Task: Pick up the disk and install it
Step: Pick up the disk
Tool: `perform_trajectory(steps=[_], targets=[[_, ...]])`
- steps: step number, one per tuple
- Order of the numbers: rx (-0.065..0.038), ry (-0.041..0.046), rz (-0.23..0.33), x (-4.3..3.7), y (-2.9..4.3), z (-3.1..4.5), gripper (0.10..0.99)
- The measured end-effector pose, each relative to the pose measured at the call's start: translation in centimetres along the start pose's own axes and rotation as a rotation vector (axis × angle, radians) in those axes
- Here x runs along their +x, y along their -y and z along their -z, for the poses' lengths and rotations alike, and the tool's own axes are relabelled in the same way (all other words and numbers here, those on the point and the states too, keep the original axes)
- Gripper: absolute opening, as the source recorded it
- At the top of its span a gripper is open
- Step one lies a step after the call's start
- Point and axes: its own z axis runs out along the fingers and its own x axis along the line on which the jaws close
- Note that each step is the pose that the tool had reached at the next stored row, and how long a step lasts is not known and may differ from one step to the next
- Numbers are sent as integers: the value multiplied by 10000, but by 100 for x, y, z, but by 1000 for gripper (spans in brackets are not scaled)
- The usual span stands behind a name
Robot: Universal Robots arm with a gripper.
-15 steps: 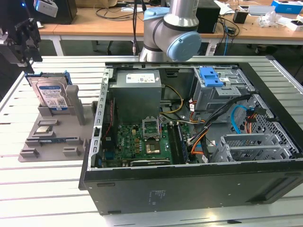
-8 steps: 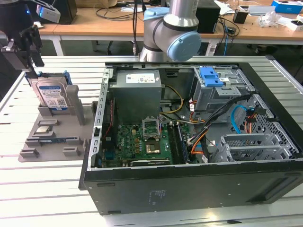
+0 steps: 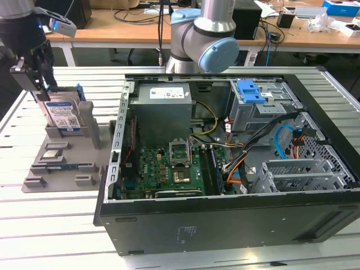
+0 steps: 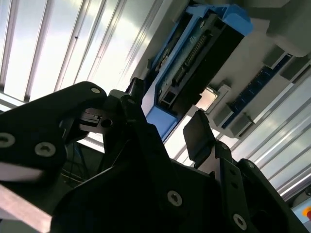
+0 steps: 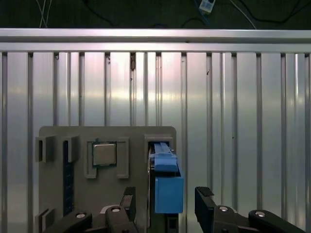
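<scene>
My gripper grabs the disk across its exposed upper end [image 3: 63, 97] next, since the grey holder's slot closes around the disk's lower end.
The disk [image 3: 63, 117], a silver drive with a white-and-blue label in a blue bracket, stands on edge in a slot of the grey holder tray [image 3: 56, 177] at the exterior view's left. My gripper [image 3: 40, 90] hangs just above and beside its top edge. In the first wrist view the blue bracket of the disk [image 5: 167, 191] lies between my two black fingers [image 5: 127, 200], with gaps on both sides. My gripper [image 5: 165, 204] is open. In the second wrist view the disk [image 4: 194, 68] sits just beyond the fingertips [image 4: 197, 131], and nothing is gripped.
The open computer case [image 3: 225, 216] lies on the slatted metal table, right of the tray, with a blue-clipped drive bay [image 3: 250, 91] at its back. A small square silver chip [image 5: 104, 154] and a dark memory stick [image 5: 66, 179] rest on the tray [image 5: 53, 194].
</scene>
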Motion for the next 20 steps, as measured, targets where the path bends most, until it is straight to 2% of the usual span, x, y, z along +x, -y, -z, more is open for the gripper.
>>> perform_trajectory(steps=[7, 10, 20], targets=[[-1, -10, 114, -8, 34, -202, 600], [1, -10, 137, -28, 47, -250, 600], [0, -10, 144, -35, 53, -267, 600]])
